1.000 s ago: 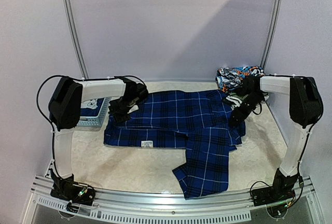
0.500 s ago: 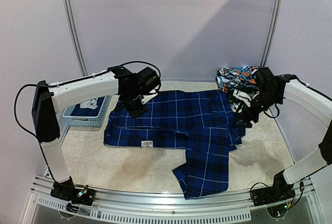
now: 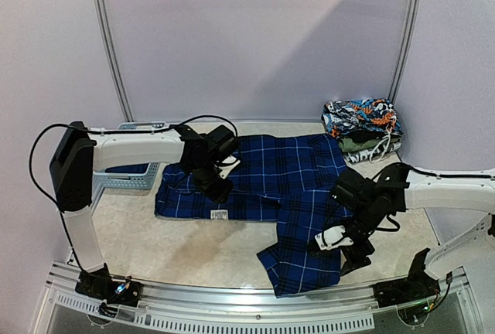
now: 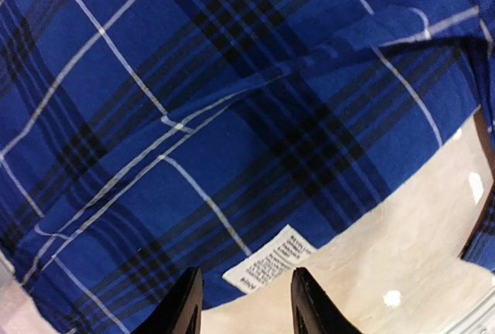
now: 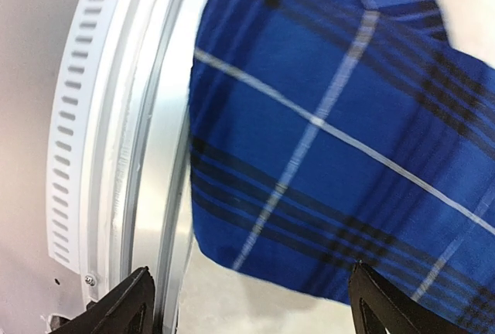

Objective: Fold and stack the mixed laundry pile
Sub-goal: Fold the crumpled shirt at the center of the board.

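I need to fold the sleeve back inward next, so my right gripper should grab the plaid shirt's sleeve by its outer edge (image 3: 336, 274) (image 5: 244, 266) near the sleeve's end.
The blue-and-black plaid shirt (image 3: 271, 172) lies spread across the table, one sleeve (image 3: 305, 253) reaching the front edge. My left gripper (image 3: 219, 191) is open and empty just above the shirt's near hem, its fingers (image 4: 186, 307) either side of a white care label (image 4: 271, 260). My right gripper (image 3: 346, 253) is open wide and empty over the sleeve's end (image 5: 309, 156), beside the front rail. A folded pile of patterned garments (image 3: 360, 121) sits at the back right. The navy T-shirt is hidden behind my left arm.
The light-blue slotted basket (image 3: 124, 178) stands at the far left, partly behind my left arm. The metal front rail (image 5: 131, 117) runs right next to the sleeve end. Bare beige tabletop (image 3: 216, 245) lies in front of the shirt's hem.
My left gripper moved from the shirt's far left corner to its near hem. My right arm swung from the back right pile down to the sleeve end at the front.
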### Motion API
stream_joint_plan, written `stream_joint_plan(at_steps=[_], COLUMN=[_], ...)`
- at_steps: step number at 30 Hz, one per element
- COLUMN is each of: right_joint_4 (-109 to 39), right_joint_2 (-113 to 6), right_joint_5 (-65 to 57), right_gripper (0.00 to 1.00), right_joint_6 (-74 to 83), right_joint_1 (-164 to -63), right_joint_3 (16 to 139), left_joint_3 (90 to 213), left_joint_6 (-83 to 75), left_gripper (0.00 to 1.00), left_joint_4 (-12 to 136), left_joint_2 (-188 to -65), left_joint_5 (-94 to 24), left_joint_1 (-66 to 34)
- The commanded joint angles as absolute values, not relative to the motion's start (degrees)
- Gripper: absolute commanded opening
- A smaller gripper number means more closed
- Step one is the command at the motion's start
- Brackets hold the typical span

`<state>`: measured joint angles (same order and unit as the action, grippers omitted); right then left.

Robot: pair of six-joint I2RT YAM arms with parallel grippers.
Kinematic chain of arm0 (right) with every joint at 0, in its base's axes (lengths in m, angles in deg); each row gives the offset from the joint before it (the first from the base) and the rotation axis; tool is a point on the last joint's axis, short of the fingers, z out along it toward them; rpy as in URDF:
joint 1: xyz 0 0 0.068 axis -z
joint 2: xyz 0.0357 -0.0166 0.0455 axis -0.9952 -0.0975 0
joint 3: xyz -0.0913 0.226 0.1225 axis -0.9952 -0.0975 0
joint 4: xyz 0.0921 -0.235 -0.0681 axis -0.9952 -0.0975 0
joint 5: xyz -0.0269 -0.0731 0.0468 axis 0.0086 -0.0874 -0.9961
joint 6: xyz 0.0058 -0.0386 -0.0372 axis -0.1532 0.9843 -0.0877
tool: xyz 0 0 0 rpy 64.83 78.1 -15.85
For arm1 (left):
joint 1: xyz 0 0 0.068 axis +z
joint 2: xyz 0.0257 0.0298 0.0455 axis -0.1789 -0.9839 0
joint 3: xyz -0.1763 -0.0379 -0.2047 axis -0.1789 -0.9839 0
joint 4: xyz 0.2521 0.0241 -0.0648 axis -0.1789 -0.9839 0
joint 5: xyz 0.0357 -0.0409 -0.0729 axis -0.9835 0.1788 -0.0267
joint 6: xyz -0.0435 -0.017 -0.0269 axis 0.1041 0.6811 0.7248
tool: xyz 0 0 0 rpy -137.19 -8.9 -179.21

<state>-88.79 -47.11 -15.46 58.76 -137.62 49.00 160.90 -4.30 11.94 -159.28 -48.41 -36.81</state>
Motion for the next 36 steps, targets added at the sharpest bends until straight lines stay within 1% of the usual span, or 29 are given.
stream_joint_plan(at_steps=[1, 5, 11, 13, 14, 15, 16, 18, 20, 21, 22, 25, 30, 36], right_joint_4=[-84.63, -80.72, -77.60, -76.06, -75.30, -74.45, -73.68, -72.78, -73.08, -73.71, -74.26, -76.29, -78.26, -75.46], right_joint_2=[-50.47, -52.44, -56.81, -58.05, -58.62, -59.49, -60.37, -61.41, -62.01, -61.80, -61.29, -57.58, -54.07, -53.60], right_joint_5=[-11.42, -10.95, -4.67, -1.93, -0.13, 1.63, 2.70, 5.71, 6.69, 6.33, 5.17, 3.89, 6.48, 8.75], right_gripper=[0.87, 0.88, 0.86, 0.82, 0.79, 0.75, 0.68, 0.48, 0.22, 0.14, 0.10, 0.07, 0.01, 0.00], right_joint_6=[57.29, 55.50, 54.17, 53.74, 53.30, 52.95, 52.24, 51.52, 50.82, 50.53, 50.41, 50.50, 53.23, 56.58], right_joint_1=[-142.27, -146.08, -149.61, -150.00, -150.05, -149.99, -149.98, -149.96, -149.63, -149.14, -148.37, -145.32, -137.69, -126.92], right_joint_3=[47.18, 46.11, 45.56, 45.29, 45.36, 45.45, 45.57, 45.92, 46.85, 47.48, 48.23, 50.49, 55.68, 63.55], left_joint_3=[157.88, 155.86, 154.62, 153.99, 153.69, 153.47, 153.41, 153.08, 152.84, 152.73, 152.64, 152.44, 152.11, 152.09], left_joint_6=[2.75, 5.12, 6.91, 6.96, 7.07, 7.08, 7.04, 6.88, 6.63, 6.54, 6.44, 5.92, 5.65, 5.55], left_gripper=[0.41, 0.40, 0.40, 0.39, 0.39, 0.39, 0.39, 0.39, 0.39, 0.39, 0.39, 0.39, 0.39, 0.39], left_joint_4=[17.84, 19.70, 20.39, 21.01, 21.26, 21.46, 21.54, 21.66, 21.75, 21.74, 21.66, 21.57, 21.65, 21.91], left_joint_2=[-160.90, -161.67, -163.44, -163.47, -163.36, -163.28, -163.20, -163.31, -163.42, -163.36, -163.34, -163.19, -162.79, -162.61], left_joint_5=[-43.97, -40.59, -39.83, -39.56, -39.42, -39.40, -39.34, -39.39, -39.36, -39.35, -39.31, -39.68, -39.83, -39.52], left_joint_1=[-33.77, -32.08, -31.01, -31.00, -31.00, -30.96, -30.92, -30.92, -30.85, -30.83, -30.83, -30.74, -30.56, -30.48])
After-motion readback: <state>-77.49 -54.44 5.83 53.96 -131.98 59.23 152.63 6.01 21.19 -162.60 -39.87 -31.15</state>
